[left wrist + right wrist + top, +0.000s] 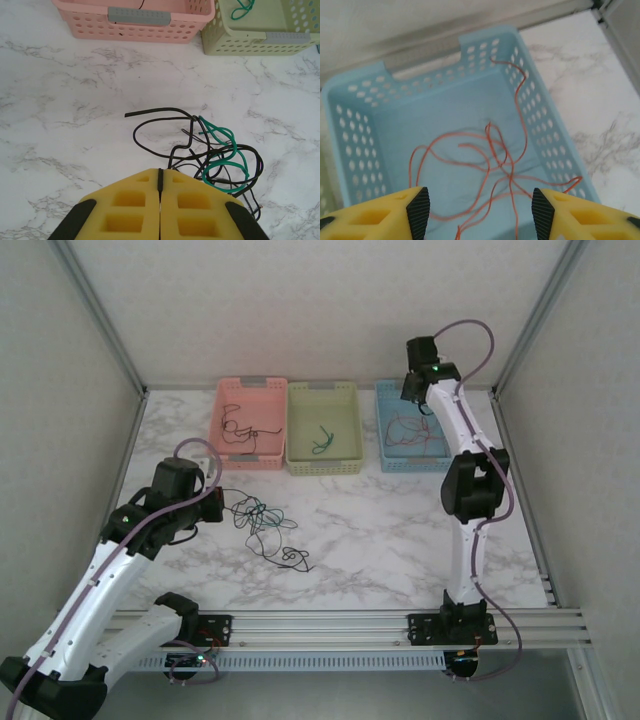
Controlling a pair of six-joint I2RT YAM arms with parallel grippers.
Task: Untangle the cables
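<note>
I need to draw the green cable (275, 516) out of the tangle (262, 520), so next my right gripper needs to grab it partway along its length and leave the black cables free.
A tangle of black and green cables (265, 520) lies on the marble table left of centre. In the left wrist view the tangle (215, 155) spreads just ahead of my yellow fingers, with a green cable (233, 146) looped through black ones. My left gripper (222, 502) sits at the tangle's left edge; there my left gripper (160, 174) is shut on a black cable (150, 149) that runs out between the fingertips. My right gripper (417, 405) hangs open over the blue basket (412, 466). Between the open fingers of my right gripper (480, 210), loose orange cables (490, 150) lie on the basket floor (395, 150).
A pink basket (250, 385) at the back left holds black cables (240, 428). The pale green basket (322, 388) beside it holds a green cable (322, 440). Both baskets stand close ahead in the left wrist view: the pink basket (135, 27) and the green basket (250, 42). Enclosure walls border the table.
</note>
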